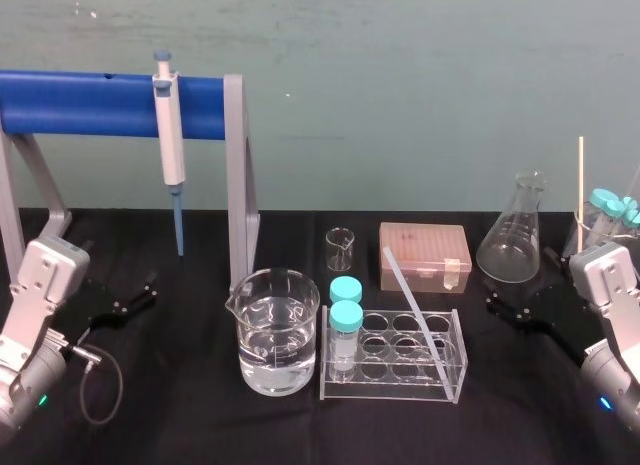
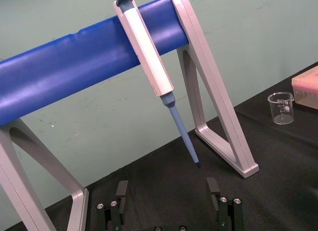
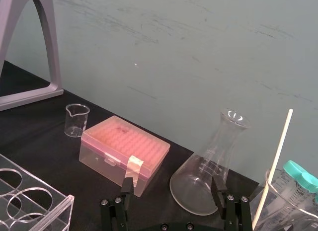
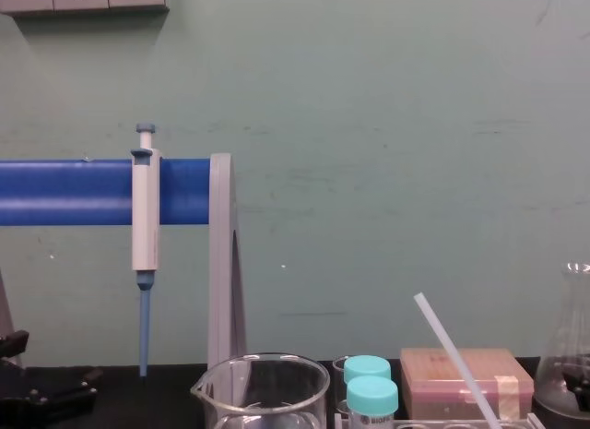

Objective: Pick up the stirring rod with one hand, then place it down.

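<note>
The lower end of the stirring rod sits down inside the clear tube rack, so I need to grab the stirring rod's exposed upper part with my right gripper next.
The stirring rod is a translucent white stick leaning in the clear tube rack at table centre. Its lower end sits in a right-hand cell and its upper end tilts back-left toward the pink box. The chest view shows the stirring rod slanting up in front of that box. My left gripper rests low at the table's left, open and empty, far from the rod; the left wrist view shows its fingers spread wide. My right gripper sits at the right beside the flask, also open and empty, its fingers apart.
A water-filled beaker stands left of the rack, which holds two teal-capped tubes. Behind are a small beaker, a pink tip box and a conical flask. A pipette hangs on the blue stand. A thin cream stick stands far right.
</note>
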### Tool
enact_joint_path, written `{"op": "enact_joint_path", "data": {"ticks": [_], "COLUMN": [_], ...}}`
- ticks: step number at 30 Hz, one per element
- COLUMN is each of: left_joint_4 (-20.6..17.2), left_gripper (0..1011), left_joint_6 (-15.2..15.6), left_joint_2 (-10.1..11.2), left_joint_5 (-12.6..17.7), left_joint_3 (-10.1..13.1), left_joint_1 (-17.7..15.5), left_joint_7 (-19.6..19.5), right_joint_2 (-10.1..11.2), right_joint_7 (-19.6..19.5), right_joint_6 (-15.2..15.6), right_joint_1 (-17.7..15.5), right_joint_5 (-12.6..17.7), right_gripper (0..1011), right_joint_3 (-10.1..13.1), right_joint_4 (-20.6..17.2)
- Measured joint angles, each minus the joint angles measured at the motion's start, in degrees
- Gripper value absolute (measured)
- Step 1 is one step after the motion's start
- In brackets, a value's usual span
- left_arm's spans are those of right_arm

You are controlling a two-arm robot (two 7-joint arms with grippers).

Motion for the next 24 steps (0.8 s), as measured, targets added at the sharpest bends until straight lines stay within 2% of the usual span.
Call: {"op": "enact_joint_path", "data": {"ticks": [24], "left_joint_4": [0.0], "left_gripper": [1000], "left_joint_6": [0.0], "left_joint_2": [0.0], "left_joint_5": [0.0], "left_joint_3": [0.0], "left_joint_1": [0.0], "left_joint_7": [0.0], "right_joint_2": [0.0], "right_joint_7": [0.0], "right_joint_6": [0.0], "right_joint_1": [0.0], "right_joint_5": [0.0], "right_gripper": [1000], "right_joint_3": [0.0], "right_joint_4": [0.0]}}
